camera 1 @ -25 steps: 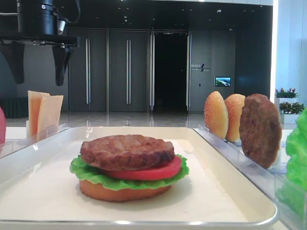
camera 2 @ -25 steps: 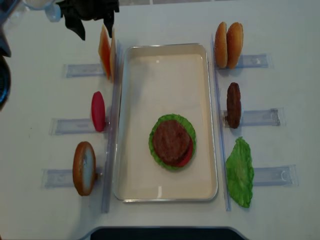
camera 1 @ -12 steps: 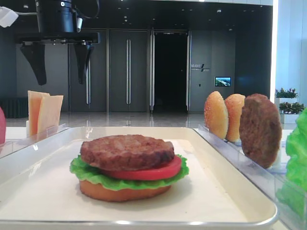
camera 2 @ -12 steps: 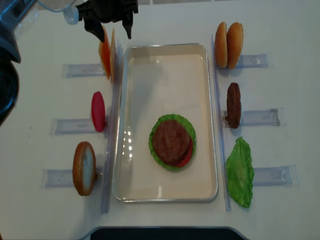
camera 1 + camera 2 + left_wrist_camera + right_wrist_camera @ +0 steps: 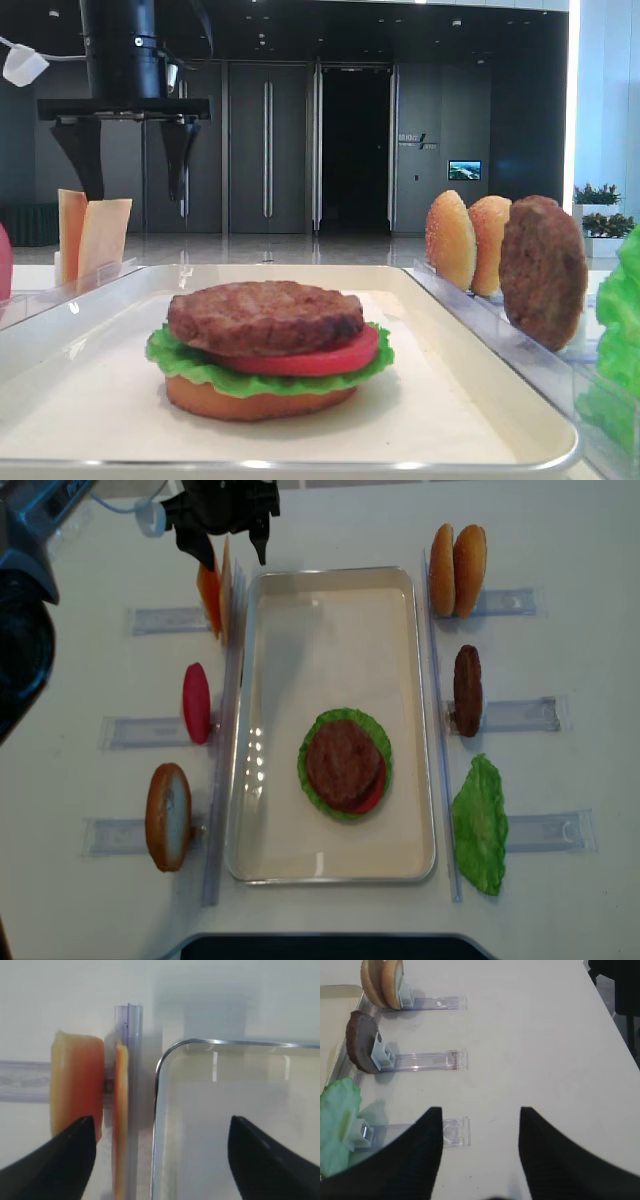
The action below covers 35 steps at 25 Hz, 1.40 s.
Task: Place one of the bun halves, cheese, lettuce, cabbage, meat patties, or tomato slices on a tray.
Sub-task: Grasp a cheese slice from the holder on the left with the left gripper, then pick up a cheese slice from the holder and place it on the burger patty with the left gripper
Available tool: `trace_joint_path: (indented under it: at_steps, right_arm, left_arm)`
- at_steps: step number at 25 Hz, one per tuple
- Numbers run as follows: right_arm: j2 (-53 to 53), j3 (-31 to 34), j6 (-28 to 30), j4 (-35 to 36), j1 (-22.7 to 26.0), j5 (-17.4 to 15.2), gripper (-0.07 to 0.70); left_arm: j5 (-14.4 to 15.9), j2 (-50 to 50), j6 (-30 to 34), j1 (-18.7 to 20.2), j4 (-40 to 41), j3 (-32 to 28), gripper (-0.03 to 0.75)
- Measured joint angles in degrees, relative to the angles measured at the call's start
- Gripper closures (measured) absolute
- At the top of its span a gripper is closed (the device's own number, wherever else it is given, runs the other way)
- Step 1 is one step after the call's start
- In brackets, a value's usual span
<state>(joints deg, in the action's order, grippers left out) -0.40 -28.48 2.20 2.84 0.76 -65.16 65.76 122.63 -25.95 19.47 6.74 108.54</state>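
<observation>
My left gripper will take one cheese slice by its top edge (image 5: 226,588), because the other slice (image 5: 208,598) and the rack's clear bar are close beside its sides.
Two pale yellow-orange cheese slices (image 5: 212,595) stand on edge in a clear rack just left of the cream tray (image 5: 330,572). My left gripper (image 5: 232,548) hovers open above them. In the left wrist view one finger (image 5: 75,1150) is over the outer cheese slice (image 5: 77,1085). The inner slice (image 5: 120,1110) and the tray rim (image 5: 160,1070) lie between the jaws, which hold nothing. In the tray sits a stack of bun base (image 5: 250,400), lettuce, tomato and meat patty (image 5: 342,760). My right gripper (image 5: 481,1115) is open and empty over the bare table.
Left of the tray, racks hold a red tomato slice (image 5: 196,702) and a bun half (image 5: 168,815). To the right stand two sesame bun halves (image 5: 457,570), a patty (image 5: 467,690) and a lettuce leaf (image 5: 480,825). Clear rack rails run along both long sides of the tray.
My left gripper has moved right and come lower, from left of the cheese to straddling the slices and the tray's corner. It stayed open. Nothing else moved.
</observation>
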Motion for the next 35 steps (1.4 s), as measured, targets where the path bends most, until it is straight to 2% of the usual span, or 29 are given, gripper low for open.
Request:
trace_joint_path:
  at_steps: [9, 13, 16, 19, 22, 24, 30, 35]
  right_arm:
    - [0.00, 0.00, 0.00, 0.00, 0.00, 0.00, 0.268]
    - [0.00, 0.00, 0.00, 0.00, 0.00, 0.00, 0.268]
    - [0.00, 0.00, 0.00, 0.00, 0.00, 0.00, 0.268]
    - [0.00, 0.00, 0.00, 0.00, 0.00, 0.00, 0.268]
    - [0.00, 0.00, 0.00, 0.00, 0.00, 0.00, 0.268]
    - [0.00, 0.00, 0.00, 0.00, 0.00, 0.00, 0.268]
    - [0.00, 0.00, 0.00, 0.00, 0.00, 0.00, 0.268]
    - [0.00, 0.00, 0.00, 0.00, 0.00, 0.00, 0.268]
  left_arm:
    - [-0.67, 2.86, 0.00, 0.00, 1.81, 0.53, 0.088]
    - [-0.46, 3.87, 0.60, 0.00, 2.42, 0.53, 0.124]
    - [-0.06, 3.95, 1.14, 0.00, 2.67, 0.53, 0.210]
    - [0.17, 3.95, 2.57, 0.00, 2.99, 0.56, 0.379]
    - [0.54, 3.95, 3.63, 0.00, 3.17, 0.56, 0.599]
    - [0.92, 3.95, 4.26, 0.00, 3.39, 0.56, 0.662]
    - [4.34, 3.95, 6.95, 0.00, 3.68, 3.73, 0.680]
    - [4.41, 2.61, 9.72, 0.00, -0.93, 6.25, 0.680]
